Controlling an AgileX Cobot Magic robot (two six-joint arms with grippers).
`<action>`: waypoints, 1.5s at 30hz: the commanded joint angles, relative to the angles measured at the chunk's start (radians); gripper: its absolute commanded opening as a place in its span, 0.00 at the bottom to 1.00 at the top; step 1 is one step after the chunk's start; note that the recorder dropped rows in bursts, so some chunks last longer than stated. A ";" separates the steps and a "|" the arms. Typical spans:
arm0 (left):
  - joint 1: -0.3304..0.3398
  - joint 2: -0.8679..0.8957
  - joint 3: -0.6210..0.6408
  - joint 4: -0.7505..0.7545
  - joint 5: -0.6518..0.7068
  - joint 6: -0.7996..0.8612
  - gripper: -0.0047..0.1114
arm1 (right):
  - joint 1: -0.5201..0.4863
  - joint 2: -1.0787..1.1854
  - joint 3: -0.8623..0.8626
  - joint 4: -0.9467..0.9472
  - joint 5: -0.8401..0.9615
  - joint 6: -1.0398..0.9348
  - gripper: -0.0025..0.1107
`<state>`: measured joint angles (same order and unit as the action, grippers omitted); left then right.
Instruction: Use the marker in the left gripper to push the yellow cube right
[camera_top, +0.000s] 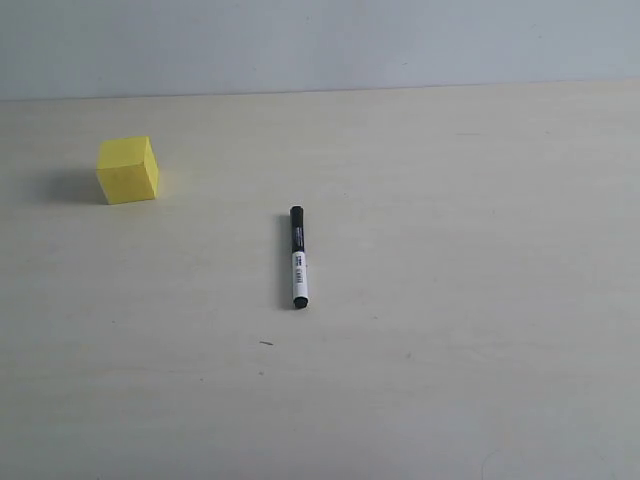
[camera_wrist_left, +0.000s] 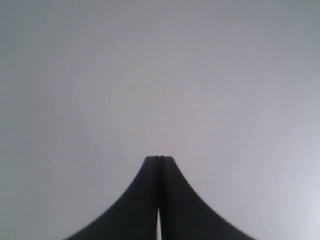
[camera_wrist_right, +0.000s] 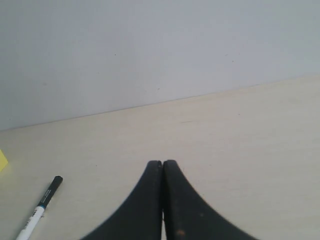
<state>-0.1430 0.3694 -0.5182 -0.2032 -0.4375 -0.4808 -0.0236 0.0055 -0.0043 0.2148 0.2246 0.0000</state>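
Observation:
The marker's black cap (camera_top: 297, 228) has to stay free to push the yellow cube, so my left gripper will next grab the marker by its white body (camera_top: 299, 267).
The marker (camera_top: 297, 257) lies flat on the pale table near the middle, black cap toward the back, white barrel toward the front; no gripper holds it. The yellow cube (camera_top: 128, 170) stands at the back left, well apart from the marker. Neither arm shows in the exterior view. My left gripper (camera_wrist_left: 159, 158) is shut with nothing between its fingers, facing only a blank grey wall. My right gripper (camera_wrist_right: 162, 162) is also shut and empty, above the table; its view catches the marker (camera_wrist_right: 40, 206) and a sliver of the yellow cube (camera_wrist_right: 2, 160) at the edge.
The pale wooden table (camera_top: 450, 300) runs back to a grey wall (camera_top: 320, 45). A small dark speck (camera_top: 266, 343) lies in front of the marker.

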 joint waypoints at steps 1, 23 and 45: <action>0.004 0.416 -0.277 0.067 0.562 0.147 0.04 | 0.000 -0.003 0.004 0.002 -0.006 0.000 0.02; -0.465 1.696 -1.164 0.049 1.565 0.061 0.04 | 0.000 -0.003 0.004 0.002 -0.006 0.000 0.02; -0.591 1.918 -1.288 0.262 1.549 -0.081 0.54 | 0.000 -0.003 0.004 0.002 -0.006 0.000 0.02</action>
<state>-0.7318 2.2783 -1.8010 0.0564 1.1150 -0.5495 -0.0236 0.0055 -0.0043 0.2148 0.2246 0.0000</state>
